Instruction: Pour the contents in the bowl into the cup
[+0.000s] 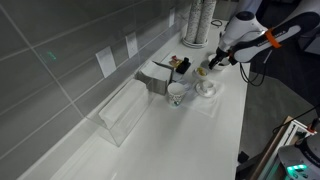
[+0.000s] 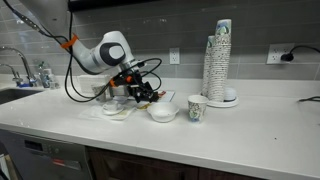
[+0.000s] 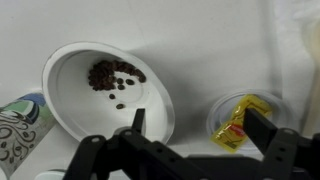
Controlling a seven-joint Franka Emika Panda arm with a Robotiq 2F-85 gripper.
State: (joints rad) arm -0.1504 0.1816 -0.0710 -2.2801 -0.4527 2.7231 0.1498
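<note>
My gripper grabs the white bowl next by its rim facing the small clear bowl, leaving the white bowl's opposite rim free to pour into the cup.
The white bowl (image 3: 100, 85) holds a small heap of dark beans and fills the left of the wrist view. It also shows in an exterior view (image 2: 162, 112). The pale patterned cup (image 3: 20, 130) stands beside it at the frame's left edge, and in an exterior view (image 2: 197, 108). My gripper (image 3: 200, 125) is open and empty, just above the counter. One finger lies over the bowl's rim and the other over a small bowl with yellow pieces. The gripper shows in both exterior views (image 1: 206, 68) (image 2: 138, 93).
The small clear bowl with yellow pieces (image 3: 245, 120) stands close to the white bowl. A tall stack of paper cups (image 2: 218, 60) stands near the wall. A clear plastic box (image 1: 125, 110) lies by the tiled wall. The counter's front edge (image 2: 160, 135) is close.
</note>
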